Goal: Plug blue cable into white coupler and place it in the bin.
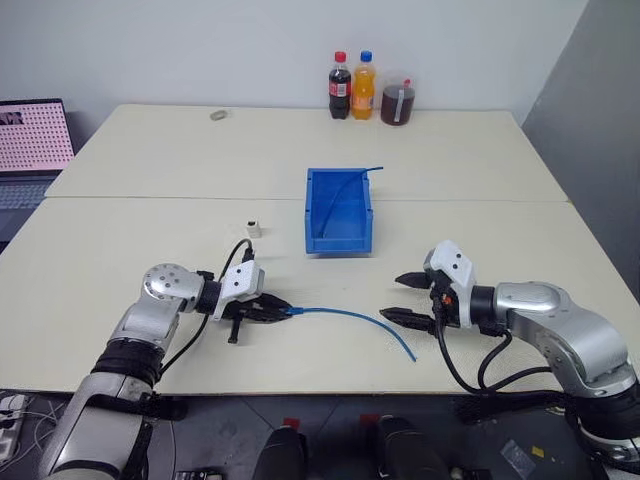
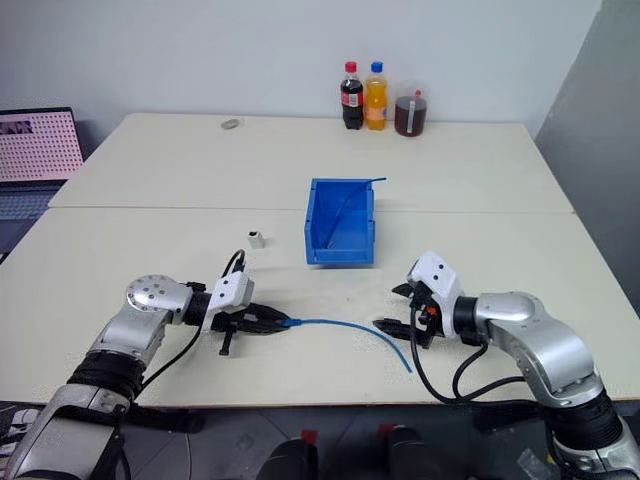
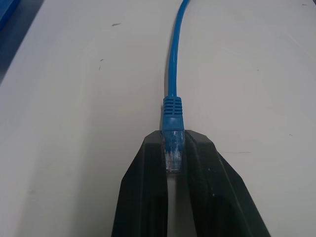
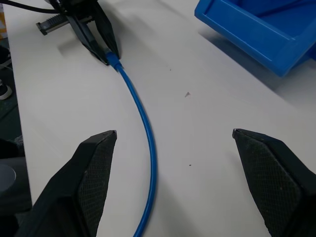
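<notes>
The right gripper takes hold of the cable by the blue boot behind its plug next, since the cable's long tail (image 1: 372,321) curves slack from the plug.
The blue cable (image 1: 350,314) lies in a shallow curve on the table near the front edge. My left gripper (image 1: 283,311) is shut on the cable's clear plug (image 3: 173,148), which sits pinched between the two black fingers (image 3: 143,187). My right gripper (image 1: 393,297) stands open just right of the cable's middle, one finger on each side of the cable's far stretch (image 4: 143,113), not touching it. The white coupler (image 1: 254,228) stands alone on the table, beyond the left gripper and left of the bin (image 1: 339,243). The bin sits at the table's middle.
A thin darker blue wire (image 1: 345,190) leans inside the bin. Two bottles (image 1: 352,86) and a jar of dark liquid (image 1: 397,102) stand at the far edge, a small grey object (image 1: 218,115) to their left. A laptop (image 1: 30,140) sits beyond the table's left side.
</notes>
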Controlling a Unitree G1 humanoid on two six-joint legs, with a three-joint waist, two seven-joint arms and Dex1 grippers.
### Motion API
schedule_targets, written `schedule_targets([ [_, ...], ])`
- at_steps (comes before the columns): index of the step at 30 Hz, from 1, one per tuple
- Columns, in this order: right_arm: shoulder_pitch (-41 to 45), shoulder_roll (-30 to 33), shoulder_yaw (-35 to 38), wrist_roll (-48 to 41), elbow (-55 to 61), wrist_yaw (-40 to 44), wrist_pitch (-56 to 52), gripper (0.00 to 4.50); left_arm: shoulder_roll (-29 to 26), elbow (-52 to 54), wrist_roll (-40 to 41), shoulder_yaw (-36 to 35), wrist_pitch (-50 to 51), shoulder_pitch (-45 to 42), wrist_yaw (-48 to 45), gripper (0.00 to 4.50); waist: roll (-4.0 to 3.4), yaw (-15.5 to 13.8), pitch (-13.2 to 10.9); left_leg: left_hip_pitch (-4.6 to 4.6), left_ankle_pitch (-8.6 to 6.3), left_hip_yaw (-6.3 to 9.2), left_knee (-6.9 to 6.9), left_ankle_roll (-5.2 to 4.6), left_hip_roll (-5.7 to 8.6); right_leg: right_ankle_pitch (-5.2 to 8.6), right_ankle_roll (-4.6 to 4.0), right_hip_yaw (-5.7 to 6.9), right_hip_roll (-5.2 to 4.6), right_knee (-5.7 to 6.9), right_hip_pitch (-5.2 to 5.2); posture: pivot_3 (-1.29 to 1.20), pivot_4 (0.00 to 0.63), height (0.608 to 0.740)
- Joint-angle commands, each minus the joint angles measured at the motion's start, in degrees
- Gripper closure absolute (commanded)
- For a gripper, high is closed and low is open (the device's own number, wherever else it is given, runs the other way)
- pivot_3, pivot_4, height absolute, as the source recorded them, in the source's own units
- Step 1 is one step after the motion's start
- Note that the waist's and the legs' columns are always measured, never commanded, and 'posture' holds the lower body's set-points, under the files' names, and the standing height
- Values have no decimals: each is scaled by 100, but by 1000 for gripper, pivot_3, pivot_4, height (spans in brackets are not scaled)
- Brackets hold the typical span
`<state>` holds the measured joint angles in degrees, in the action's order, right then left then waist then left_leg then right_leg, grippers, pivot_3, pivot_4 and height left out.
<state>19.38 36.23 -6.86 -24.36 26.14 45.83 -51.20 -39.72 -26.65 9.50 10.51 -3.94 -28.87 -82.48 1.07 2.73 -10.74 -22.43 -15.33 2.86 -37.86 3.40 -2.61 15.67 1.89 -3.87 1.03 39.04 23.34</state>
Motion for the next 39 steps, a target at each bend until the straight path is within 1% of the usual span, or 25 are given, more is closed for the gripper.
schedule_targets([
  [1,131,-218,314,-398,287,-182,-166,500,37,1033,543,-336,1851,180,623,4247,0,12,0,-1,0,0,0,0,0,0,0,0,0,0,1,0,150,740],
  [3,113,-543,707,-985,551,-420,-709,500,235,2030,1408,-711,3537,226,1204,4247,2,22,-3,-11,0,6,-2,0,-2,0,0,4,-1,0,5,0,150,740],
  [4,103,-653,834,-1172,623,-518,-897,500,290,2389,1692,-834,4078,263,1383,4247,4,16,-4,-21,0,8,-6,0,-2,0,1,6,-1,2,11,0,150,740],
  [7,23,-1226,1451,-2141,730,-983,-1738,500,662,3610,3010,-1357,5774,476,2161,4247,5,-1,-4,-38,0,21,-10,1,-1,0,1,17,-4,-2,17,0,150,740],
  [10,31,-1655,1955,-3242,657,-1338,-2513,500,1134,4226,4118,-1847,6904,569,2933,4247,5,-1,-4,-37,0,19,-8,1,2,1,4,15,-9,-3,16,0,150,740],
  [13,133,-1963,2322,-4028,294,-1774,-2966,500,1516,4391,4945,-2227,7605,557,3592,4247,5,4,-4,-34,0,21,-9,1,1,1,4,16,-9,0,16,0,150,740],
  [16,314,-2005,2414,-4683,-41,-2003,-3112,500,1681,4394,5272,-2341,7824,567,4047,4247,4,18,-4,-24,0,19,-8,1,3,0,5,13,-7,4,13,0,150,740],
  [19,481,-2123,2455,-5363,-426,-2416,-3023,500,1747,4449,5549,-2351,7911,624,4278,4247,4,24,-3,-21,0,18,-7,1,3,0,6,12,-5,4,12,0,150,740],
  [23,605,-2115,2304,-5934,-672,-2887,-2810,500,1811,4525,5880,-2373,7916,712,4569,4247,4,36,-4,-25,0,16,-4,1,3,0,5,10,-5,-2,12,0,150,740],
  [26,617,-2079,2153,-6097,-760,-3072,-2650,500,1783,4546,6087,-2374,7883,758,4721,4247,4,38,-3,-28,0,13,-4,1,5,0,5,8,-7,-5,13,0,150,740],
  [31,580,-1936,1871,-6199,-779,-3112,-2426,500,1709,4532,6325,-2358,7794,792,4892,4247,4,38,-4,-27,0,13,-4,1,6,1,6,9,-7,-5,13,0,150,740],
  [34,561,-1887,1681,-6054,-760,-3047,-2273,500,1672,4542,6390,-2311,7726,798,4941,4247,4,37,-4,-27,0,13,-5,1,6,1,6,8,-7,-5,13,0,150,740],
  [35,554,-1877,1635,-6016,-768,-3041,-2212,871,1652,4551,6407,-2290,7710,810,4949,4247,4,38,-3,-27,0,12,-4,1,6,1,6,8,-7,-5,13,0,150,740],
  [36,547,-1871,1602,-5993,-780,-3058,-2144,1006,1630,4567,6418,-2271,7696,826,4947,4247,4,38,-4,-27,0,12,-4,1,6,1,6,8,-7,-5,14,0,150,740],
  [39,565,-1835,1543,-5963,-857,-3048,-1988,1708,1586,4575,6427,-2242,7646,865,4950,4247,4,37,-4,-27,0,12,-4,1,6,1,6,8,-7,-6,14,0,150,740],
])
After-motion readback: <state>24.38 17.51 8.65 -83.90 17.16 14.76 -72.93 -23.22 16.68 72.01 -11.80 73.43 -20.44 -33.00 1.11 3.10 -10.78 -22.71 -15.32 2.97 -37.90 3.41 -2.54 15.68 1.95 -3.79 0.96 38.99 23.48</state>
